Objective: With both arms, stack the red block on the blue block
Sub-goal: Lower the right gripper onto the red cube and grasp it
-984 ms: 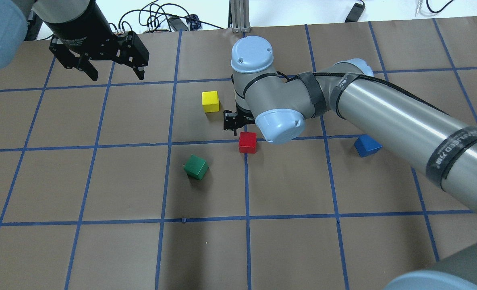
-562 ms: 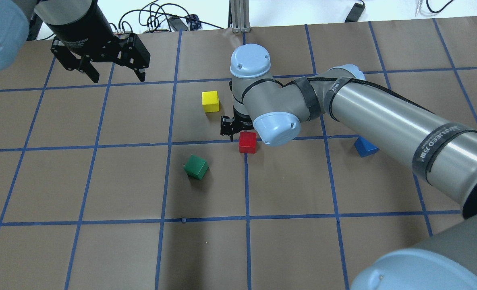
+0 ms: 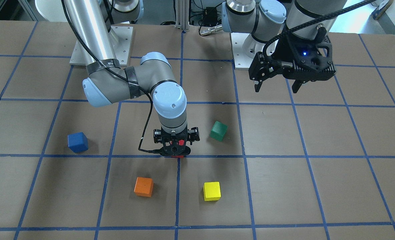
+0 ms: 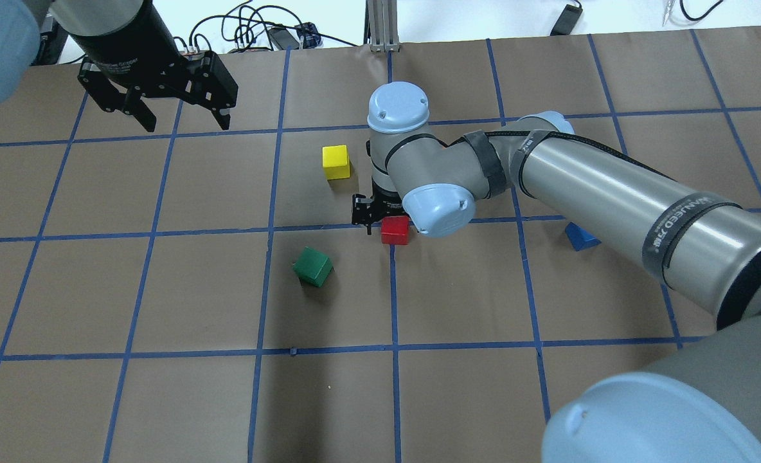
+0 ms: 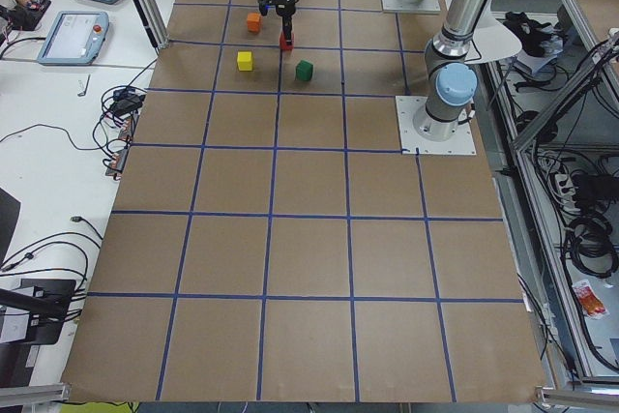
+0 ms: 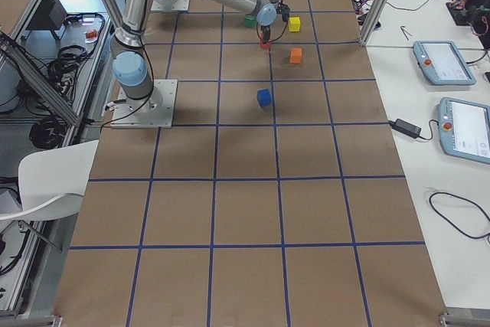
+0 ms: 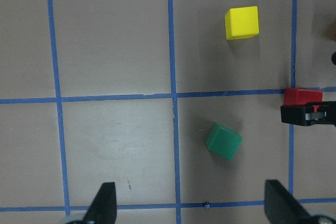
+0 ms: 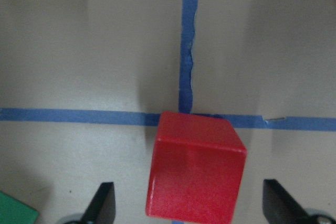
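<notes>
I should grab the red block by its opposite sides with my right gripper next, to stack it on the blue block.
The red block sits on a blue tape crossing near the table's middle. In the right wrist view the red block lies between the two fingers, with a gap on each side. My right gripper is open, points straight down and hides most of the block from the front. The blue block stands alone towards my right, and my right arm partly covers it in the overhead view. My left gripper is open and empty, high over the far left of the table.
A green block lies tilted near the red one on its left. A yellow block stands beyond it. An orange block stands on the operators' side, hidden by my right arm in the overhead view. Cables lie past the far edge.
My right wrist has shifted slightly left and come down over the red block, covering more of it. The left arm and all blocks have stayed put.
</notes>
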Motion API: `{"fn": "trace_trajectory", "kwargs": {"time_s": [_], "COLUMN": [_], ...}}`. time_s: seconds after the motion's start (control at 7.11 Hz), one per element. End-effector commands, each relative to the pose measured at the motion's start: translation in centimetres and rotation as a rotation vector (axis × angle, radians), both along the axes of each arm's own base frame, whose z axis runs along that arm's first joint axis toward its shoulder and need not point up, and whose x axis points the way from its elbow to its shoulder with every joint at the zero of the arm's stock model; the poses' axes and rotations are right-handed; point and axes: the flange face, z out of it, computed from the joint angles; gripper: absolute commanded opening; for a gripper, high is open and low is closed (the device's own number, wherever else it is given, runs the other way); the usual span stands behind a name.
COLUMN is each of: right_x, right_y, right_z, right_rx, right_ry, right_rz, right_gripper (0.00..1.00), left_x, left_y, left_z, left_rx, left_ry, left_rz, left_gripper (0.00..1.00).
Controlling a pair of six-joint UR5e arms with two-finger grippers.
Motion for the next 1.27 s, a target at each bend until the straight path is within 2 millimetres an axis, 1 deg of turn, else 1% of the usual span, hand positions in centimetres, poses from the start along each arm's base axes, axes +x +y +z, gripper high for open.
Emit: {"fn": "trace_trajectory", "kwargs": {"time_s": [0.0, 0.14, 0.28, 0.42, 0.56, 0.7, 0.84, 0.98, 1.12], "right_x": [0.0, 0.1, 0.0, -0.7, -1.2, -2.4, -5.4, -8.5, -12.6], "right_y": [-0.1, -0.1, -0.3, -1.0, -1.3, -1.9, -3.0, -2.8, -2.6], "right_z": [-0.3, -0.2, 0.3, 1.5, 4.4, 7.0, 9.3, 12.9, 14.4], "right_rx": [0.005, 0.003, -0.006, -0.016, -0.029, -0.008, 0.028, 0.032, 0.090], "right_ry": [0.000, -0.001, 0.001, 0.000, -0.004, 0.002, 0.014, 0.014, 0.024], "right_rz": [-0.002, -0.002, -0.002, -0.015, -0.026, -0.046, -0.096, -0.129, -0.140], "right_gripper": [0.40, 0.08, 0.00, 0.00, 0.00, 0.00, 0.00, 0.00, 0.00], "left_x": [-0.1, -0.1, -0.1, -0.1, -0.1, -0.1, -0.3, -0.3, -0.4], "left_y": [0.1, 0.1, 0.1, 0.2, 0.1, 0.3, 0.2, 0.1, 0.3], "left_z": [-0.4, -0.3, -0.4, -0.4, -0.5, -0.2, -0.5, -0.5, -0.6], "left_rx": [0.009, 0.008, 0.009, 0.010, 0.011, 0.005, 0.011, 0.011, 0.014], "left_ry": [0.000, 0.000, 0.000, 0.000, 0.000, 0.000, 0.000, 0.002, 0.002], "left_rz": [0.000, 0.000, 0.000, 0.000, 0.000, -0.003, -0.001, 0.003, 0.003], "left_gripper": [1.00, 1.00, 1.00, 1.00, 1.00, 1.00, 1.00, 1.00, 1.00]}}
